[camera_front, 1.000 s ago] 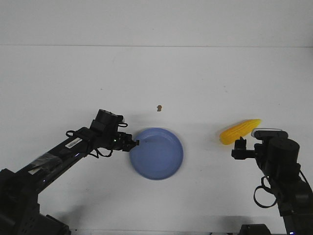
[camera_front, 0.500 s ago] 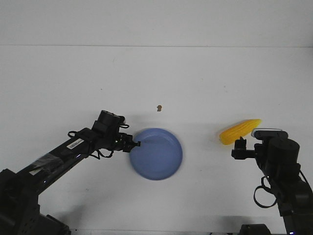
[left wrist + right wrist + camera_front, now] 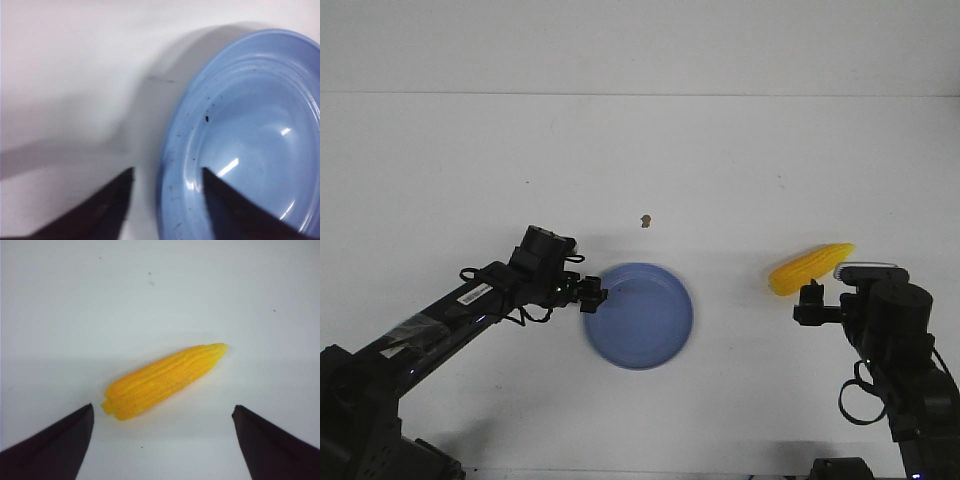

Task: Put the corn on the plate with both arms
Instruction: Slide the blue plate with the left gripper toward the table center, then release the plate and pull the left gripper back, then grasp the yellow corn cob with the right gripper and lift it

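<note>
The corn is long and tapers to a narrow tip (image 3: 846,249), so my right gripper next needs to hold it across its middle (image 3: 810,268) to place it.
The blue plate (image 3: 645,320) lies on the white table, midway between left and right. My left gripper (image 3: 593,294) is at its left rim. In the left wrist view the left gripper (image 3: 167,172) is open and straddles the rim of the plate (image 3: 250,125), one finger outside on the table side and one over the inside. The yellow corn (image 3: 810,268) lies on the table at the right. My right gripper (image 3: 809,296) is just in front of it, open and empty. In the right wrist view the corn (image 3: 162,381) lies ahead of the right gripper (image 3: 162,410), apart from both fingers.
A small brown speck (image 3: 645,220) lies on the table beyond the plate. The table's far edge meets the wall along the top of the front view.
My left gripper has edged slightly right onto the plate's rim, and the plate has shifted very slightly. The right arm and the corn have not moved.
</note>
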You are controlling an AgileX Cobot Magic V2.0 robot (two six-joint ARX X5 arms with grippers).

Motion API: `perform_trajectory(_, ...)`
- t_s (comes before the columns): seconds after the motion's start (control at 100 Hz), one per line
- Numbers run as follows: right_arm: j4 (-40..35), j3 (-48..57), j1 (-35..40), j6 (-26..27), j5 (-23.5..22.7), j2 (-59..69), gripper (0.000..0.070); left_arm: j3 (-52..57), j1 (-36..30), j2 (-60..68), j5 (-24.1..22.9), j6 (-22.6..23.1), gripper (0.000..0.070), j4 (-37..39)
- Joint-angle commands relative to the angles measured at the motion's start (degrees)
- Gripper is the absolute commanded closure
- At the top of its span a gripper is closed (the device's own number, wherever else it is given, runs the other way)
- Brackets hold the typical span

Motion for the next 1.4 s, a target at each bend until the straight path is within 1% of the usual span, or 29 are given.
perform_trajectory(0.0,0.6,1.0,0.0,0.4,0.0,0.2,0.0114,0.6,-0.4,0.3,-0.1,1.0,0.0148,0.9)
perform_trajectory(0.19,0.5,1.0,0.0,0.4,0.0,0.2,0.0114,0.6,1.8,-3.0,-0.1,4.9,0.0142,4.0)
perform_trajectory(0.26,0.5,1.0,0.0,0.4,0.0,0.2,0.0114,0.6,3.6,-5.7,-1.1,6.4,0.0142,5.0)
perform_trajectory(0.32,0.5,1.0,0.0,0.4,0.0,0.2,0.0114,0.6,5.3,-8.5,-3.3,8.2,0.0142,5.4)
perform_trajectory(0.5,0.6,1.0,0.0,0.4,0.0,0.2,0.0114,0.6,11.0,-17.1,-12.2,15.3,0.0143,5.0)
perform_trajectory(0.66,0.6,1.0,0.0,0.5,-0.1,0.2,0.0114,0.6,15.6,-22.6,-17.7,18.6,0.0143,4.0)
perform_trajectory(0.75,0.6,1.0,0.0,2.7,-0.1,0.2,0.0114,0.6,17.2,-24.1,-18.5,18.8,0.0143,3.1)
perform_trajectory(0.86,0.8,1.0,0.0,8.5,0.1,0.9,0.0114,0.6,17.9,-24.6,-18.5,18.7,0.0144,2.3)
perform_trajectory(0.97,1.9,1.0,-0.3,13.5,2.3,3.6,0.0114,0.6,17.9,-24.5,-18.5,18.5,0.0144,2.4)
perform_trajectory(1.03,3.7,1.0,-0.9,14.6,3.2,5.9,0.0114,0.6,17.9,-24.6,-18.4,18.4,0.0144,2.5)
perform_trajectory(1.26,10.7,1.0,-4.9,18.1,2.9,18.2,0.0114,0.6,17.9,-24.6,-18.4,18.3,0.0144,2.5)
perform_trajectory(1.33,12.5,1.0,-6.1,18.8,2.6,22.1,0.0114,0.6,17.9,-24.6,-18.4,18.2,0.0144,2.5)
perform_trajectory(1.39,14.0,1.0,-7.0,19.4,1.2,25.1,0.0114,0.6,17.9,-24.6,-18.3,18.1,0.0144,2.5)
